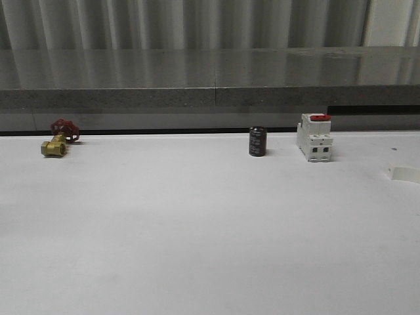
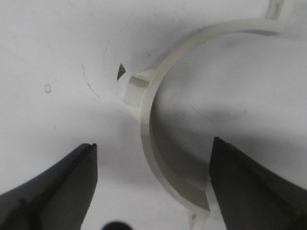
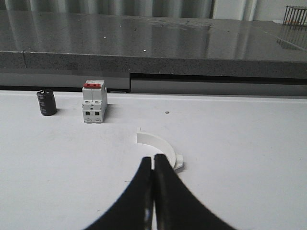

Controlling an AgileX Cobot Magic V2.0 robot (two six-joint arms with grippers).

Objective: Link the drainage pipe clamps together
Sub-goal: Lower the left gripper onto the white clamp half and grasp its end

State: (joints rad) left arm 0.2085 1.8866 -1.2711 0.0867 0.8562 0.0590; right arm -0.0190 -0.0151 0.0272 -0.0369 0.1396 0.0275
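The clamp's side tab lies beyond my fingers, so closing now would miss the tab. My left gripper should lower about 3 cm and move about 3 cm toward the tab first, then close on it.
One white half-ring drainage pipe clamp lies flat on the white table, curving between my left gripper's fingers. The left gripper is open. Its one dark finger is close beside the clamp's flanged end, and the other finger stands well apart from it. A second clamp half lies on the table just beyond the tips of my right gripper, which is shut with nothing visibly between its fingers. In the front view a white clamp piece shows at the far right edge.
A white breaker with a red switch and a black capacitor stand near the table's far edge. A brass valve with a red handle sits far left. A grey ledge runs behind the table.
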